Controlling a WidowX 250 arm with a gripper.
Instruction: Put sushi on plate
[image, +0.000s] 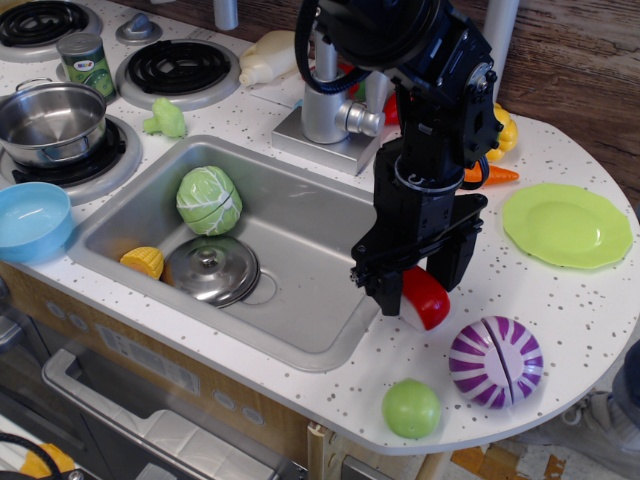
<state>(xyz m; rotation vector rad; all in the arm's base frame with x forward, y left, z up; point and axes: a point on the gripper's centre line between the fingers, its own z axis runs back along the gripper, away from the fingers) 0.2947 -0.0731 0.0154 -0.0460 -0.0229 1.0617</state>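
Observation:
My gripper grabs the red-topped sushi's long sides next, to put the sushi (427, 300) on the light-green plate (567, 225).
The sushi (427, 300), red-topped with a white base, lies on the speckled counter just right of the sink's front right corner. My black gripper (417, 282) has come down over it. The jaws are closed on it from either side, the left finger (385, 292) at the sink edge and the right finger (451, 262) behind it. The upper part of the sushi is hidden by the gripper. The light-green plate (567, 225) lies empty at the counter's right edge, well to the right of and behind the gripper.
A purple-and-white striped ball (496, 362) and a green apple (411, 408) sit in front of the sushi. A carrot (492, 175) and a yellow pepper (505, 130) lie behind the arm. The sink (300, 300) holds a cabbage (209, 200), a lid (212, 270) and corn (142, 262). A blue bowl (32, 220) stands at the left.

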